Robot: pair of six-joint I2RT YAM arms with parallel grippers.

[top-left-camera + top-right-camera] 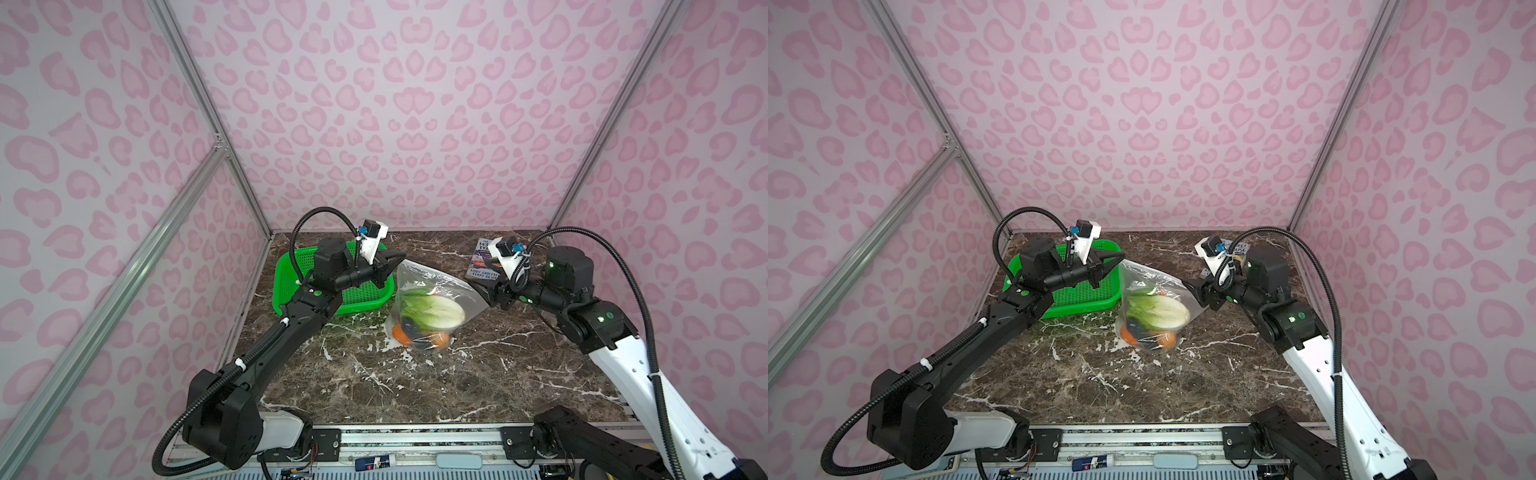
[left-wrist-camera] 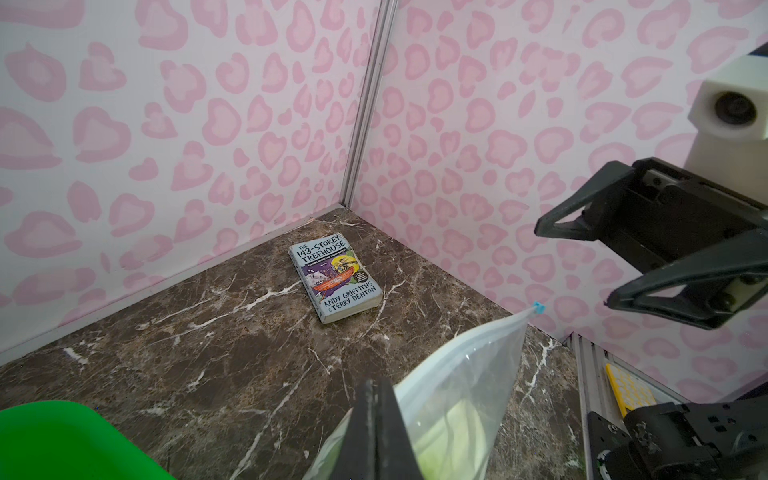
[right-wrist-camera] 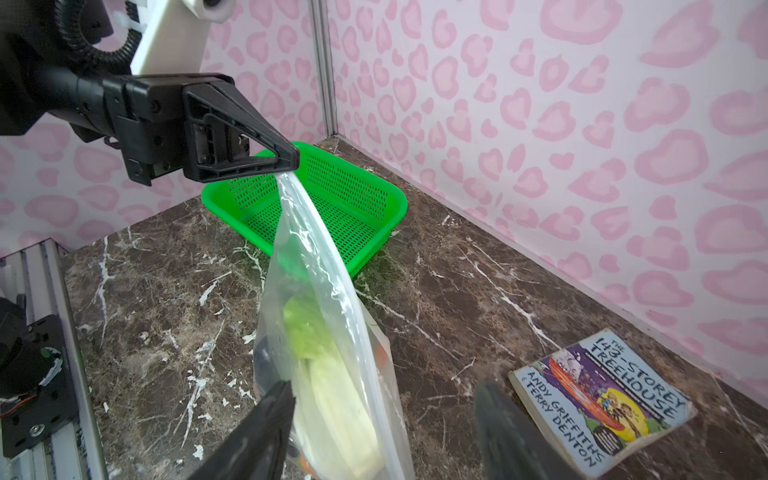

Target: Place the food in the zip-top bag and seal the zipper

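The right gripper grabs the zip-top bag's zipper edge beside the blue slider next, opposite my left gripper, to help lay the bag down on the table.
The clear zip-top bag stands on the marble table, its upper left corner pinched in my shut left gripper. Inside lies the food: a white-green cabbage, orange pieces and a dark piece. The zipper runs along the top edge to a blue slider at the far corner. My right gripper is open beside that corner. In the right wrist view its jaws stand wide either side of the bag's edge, holding nothing.
A green mesh basket sits behind the left arm at the back left. A paperback book lies at the back right, close behind the right wrist. Patterned walls close in the back and both sides.
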